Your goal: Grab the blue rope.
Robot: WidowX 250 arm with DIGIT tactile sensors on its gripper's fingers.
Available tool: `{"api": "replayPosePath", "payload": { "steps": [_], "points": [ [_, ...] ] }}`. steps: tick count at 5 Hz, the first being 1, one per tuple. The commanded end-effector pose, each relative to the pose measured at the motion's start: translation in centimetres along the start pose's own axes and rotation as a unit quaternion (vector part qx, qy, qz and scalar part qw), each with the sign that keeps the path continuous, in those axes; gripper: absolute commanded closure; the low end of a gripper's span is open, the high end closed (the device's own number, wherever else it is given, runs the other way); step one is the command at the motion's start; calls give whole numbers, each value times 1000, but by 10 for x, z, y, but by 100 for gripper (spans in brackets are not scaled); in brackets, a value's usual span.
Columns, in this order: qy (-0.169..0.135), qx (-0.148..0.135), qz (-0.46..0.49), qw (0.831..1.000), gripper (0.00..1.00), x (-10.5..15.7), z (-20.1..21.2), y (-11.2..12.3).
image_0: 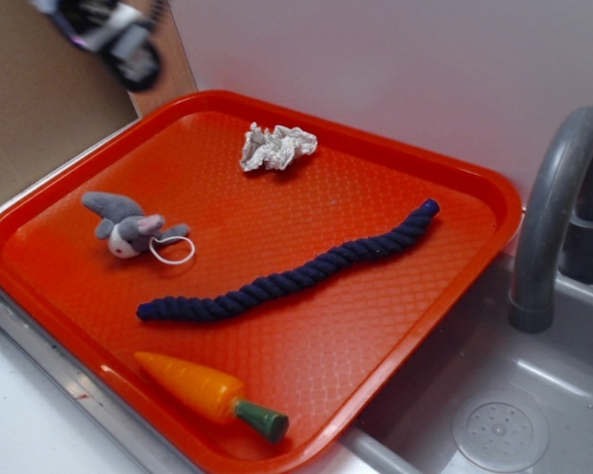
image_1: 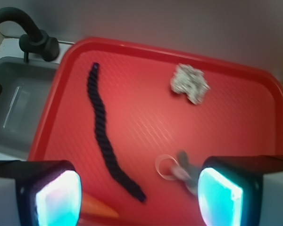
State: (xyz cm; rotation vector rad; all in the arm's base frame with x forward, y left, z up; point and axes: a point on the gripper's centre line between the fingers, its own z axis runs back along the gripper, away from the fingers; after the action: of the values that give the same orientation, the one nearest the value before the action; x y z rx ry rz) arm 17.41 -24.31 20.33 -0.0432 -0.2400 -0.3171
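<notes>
My gripper should next grab the blue rope by its middle (image_0: 294,279) to balance the rope's ends, because the rope stretches long across the tray (image_0: 430,296).
The blue rope (image_0: 296,275) is dark navy, twisted and wavy. It lies diagonally across the middle of the red tray (image_0: 430,296). In the wrist view the rope (image_1: 104,134) runs from upper left down toward the gap between the fingers. My gripper (image_0: 114,35) is blurred at the top left of the exterior view, high above the tray's far left corner and away from the rope. In the wrist view the gripper (image_1: 139,197) is open and empty, its two lit pads (image_1: 59,200) wide apart.
A grey plush mouse (image_0: 128,227) with a white ring lies left on the tray. Crumpled foil (image_0: 275,146) is at the back. A toy carrot (image_0: 212,393) lies at the front edge. A grey sink (image_0: 494,415) with a faucet (image_0: 553,207) is to the right.
</notes>
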Motion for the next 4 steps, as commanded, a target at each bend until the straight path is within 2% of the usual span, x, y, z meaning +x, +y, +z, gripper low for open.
{"api": "replayPosePath", "payload": {
  "steps": [1, 2, 3, 4],
  "points": [
    [22, -8, 3, 1000, 0, -2, -55, -25],
    [51, -32, -4, 998, 0, -8, -95, -32],
    [74, -23, -25, 997, 0, -17, -124, -36],
    [98, 0, -49, 994, 0, -22, -147, -43]
  ]
}}
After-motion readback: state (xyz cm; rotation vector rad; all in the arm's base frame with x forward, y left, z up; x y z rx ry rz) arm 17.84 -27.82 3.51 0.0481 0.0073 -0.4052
